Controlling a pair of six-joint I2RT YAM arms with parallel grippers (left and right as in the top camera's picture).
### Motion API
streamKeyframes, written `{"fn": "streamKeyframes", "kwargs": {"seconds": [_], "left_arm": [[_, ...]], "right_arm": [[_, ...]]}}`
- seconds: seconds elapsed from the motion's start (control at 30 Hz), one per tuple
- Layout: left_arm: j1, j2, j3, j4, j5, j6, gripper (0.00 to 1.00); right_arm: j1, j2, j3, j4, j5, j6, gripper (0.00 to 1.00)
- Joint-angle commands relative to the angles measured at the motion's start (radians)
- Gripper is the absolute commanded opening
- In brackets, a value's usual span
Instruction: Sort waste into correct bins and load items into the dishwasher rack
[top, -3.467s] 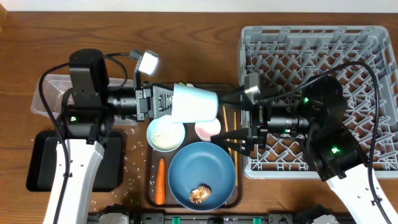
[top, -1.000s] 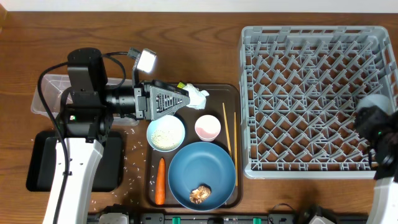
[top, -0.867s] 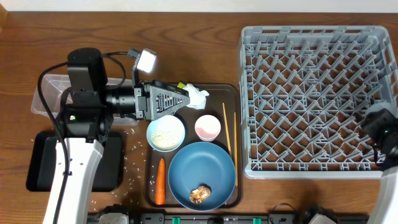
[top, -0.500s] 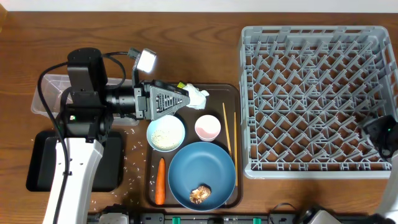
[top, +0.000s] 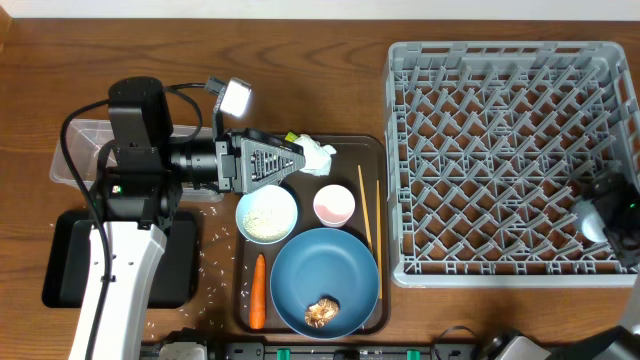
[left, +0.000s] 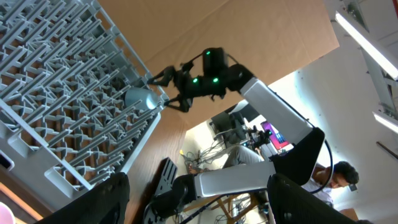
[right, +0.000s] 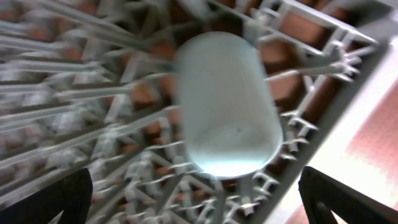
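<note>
The pinkish cup's base end should stay free to hand over for rack loading, so the left gripper will next grab the cup by its rim end (top: 334, 204) (left: 5, 214).
The light-blue cup (right: 227, 106) lies on its side on the lattice floor of the grey dishwasher rack (top: 500, 150), near its front right corner (top: 592, 222). My right gripper (right: 196, 205) hangs just above the cup, open wide and holding nothing. My left gripper (top: 298, 160) is open and empty over the back of the brown serving tray (top: 372, 150), beside a white paper scrap (top: 318, 155). On the tray are a light-blue bowl (top: 266, 213) of rice, a pinkish cup (top: 334, 206), chopsticks (top: 370, 215), a carrot (top: 258, 292) and a blue plate (top: 325, 270) bearing a brown lump (top: 322, 312).
A clear tub (top: 80, 150) stands at the far left, partly under the left arm. A black tray (top: 60, 270) lies in front of it. Rice grains (top: 215, 270) are scattered on the table left of the serving tray. A yellow-green wrapper (top: 292, 138) peeks out behind the left gripper.
My right arm moved along the rack's right side toward the front, and its jaws opened and let go of the light-blue cup. The left arm has not moved.
</note>
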Motion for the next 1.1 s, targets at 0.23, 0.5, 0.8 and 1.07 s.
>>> {"fn": "streamKeyframes", "kwargs": {"seconds": [0.23, 0.5, 0.8, 1.07], "left_arm": [[-0.012, -0.006, 0.023, 0.002, -0.035, 0.03, 0.72], [-0.162, -0.006, 0.021, -0.311, -0.722, 0.122, 0.71], [-0.359, 0.058, -0.004, -0.491, -1.302, 0.135, 0.59], [-0.44, 0.305, -0.004, -0.388, -1.362, 0.153, 0.49]], "right_arm": [[0.085, -0.158, 0.229, -0.106, -0.375, -0.137, 0.99], [0.335, -0.254, 0.229, -0.154, -0.317, -0.176, 0.99], [0.458, -0.217, 0.227, -0.158, -0.27, -0.164, 0.99], [0.477, -0.169, 0.227, -0.212, -0.266, -0.166, 0.99]]}}
